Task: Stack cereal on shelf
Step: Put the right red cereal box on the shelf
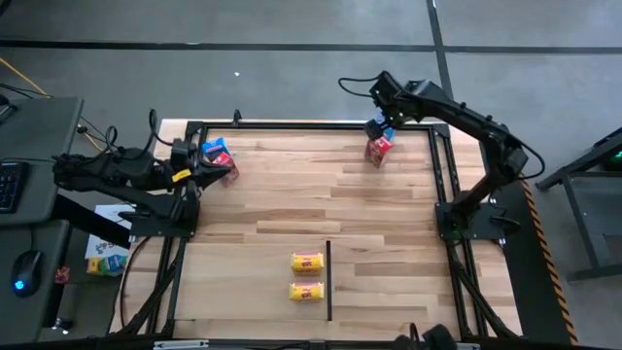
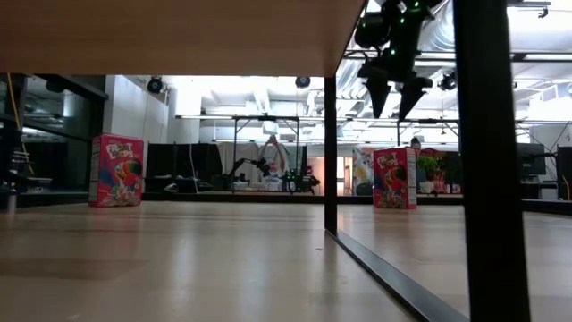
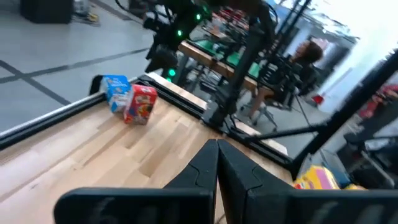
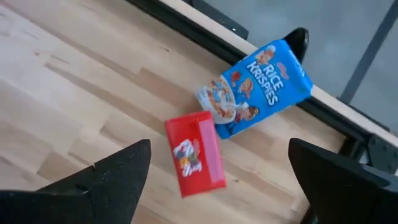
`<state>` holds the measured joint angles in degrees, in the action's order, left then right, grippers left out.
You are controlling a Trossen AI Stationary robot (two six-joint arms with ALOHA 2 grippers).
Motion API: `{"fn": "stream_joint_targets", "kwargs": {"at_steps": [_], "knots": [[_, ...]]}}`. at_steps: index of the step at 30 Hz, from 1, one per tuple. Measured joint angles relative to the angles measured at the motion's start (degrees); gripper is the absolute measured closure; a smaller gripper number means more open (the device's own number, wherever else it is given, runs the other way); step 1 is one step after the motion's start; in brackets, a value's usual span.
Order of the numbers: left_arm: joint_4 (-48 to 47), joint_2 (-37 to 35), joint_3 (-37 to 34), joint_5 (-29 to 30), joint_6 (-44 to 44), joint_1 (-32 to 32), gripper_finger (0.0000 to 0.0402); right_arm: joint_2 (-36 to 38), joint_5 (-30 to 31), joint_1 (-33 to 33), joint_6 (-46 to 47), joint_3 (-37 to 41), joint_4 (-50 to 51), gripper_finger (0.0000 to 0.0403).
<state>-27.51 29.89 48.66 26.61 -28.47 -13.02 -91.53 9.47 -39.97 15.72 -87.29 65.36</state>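
The right gripper grabs the red carton by its broad sides next, to stack the carton on the shelf [image 1: 262, 277] beside the yellow cartons.
My right gripper [image 1: 377, 126] [image 4: 219, 152] hangs open above a red carton [image 4: 196, 163] [image 2: 395, 177] near the table's far right corner. Its fingers stand wide on either side of the carton and touch nothing. This red carton stands upright on the table. A blue carton [image 4: 261, 87] lies tilted right behind it, by the far rail. My left gripper [image 1: 201, 171] [image 3: 217, 163] is shut at the table's far left, beside another blue carton [image 1: 213, 149] and red carton [image 1: 226, 167] [image 2: 116, 170]. Two yellow cartons [image 1: 307, 276] lie near the near edge.
A dark upright divider [image 1: 328, 282] [image 2: 331, 152] stands right of the yellow cartons, with a wooden shelf board [image 2: 170, 36] overhead in the low view. A black metal frame [image 1: 311, 125] rims the table. Bare wood lies between the two pairs of cartons.
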Motion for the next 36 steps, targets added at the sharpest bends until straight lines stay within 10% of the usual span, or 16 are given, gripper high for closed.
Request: {"fn": "stream_joint_targets", "kwargs": {"at_steps": [18, 36], "knots": [[3.68, 2.58, 0.04, 7.76, -0.46, 0.0, 0.0401, 0.47, -6.77, -1.02, -5.62, 18.49, -14.11, 0.003], [3.44, 2.78, 0.04, 9.07, -1.42, 0.0, 0.0401, -1.66, -3.92, -0.28, -4.19, 19.17, -17.16, 0.0042]]}}
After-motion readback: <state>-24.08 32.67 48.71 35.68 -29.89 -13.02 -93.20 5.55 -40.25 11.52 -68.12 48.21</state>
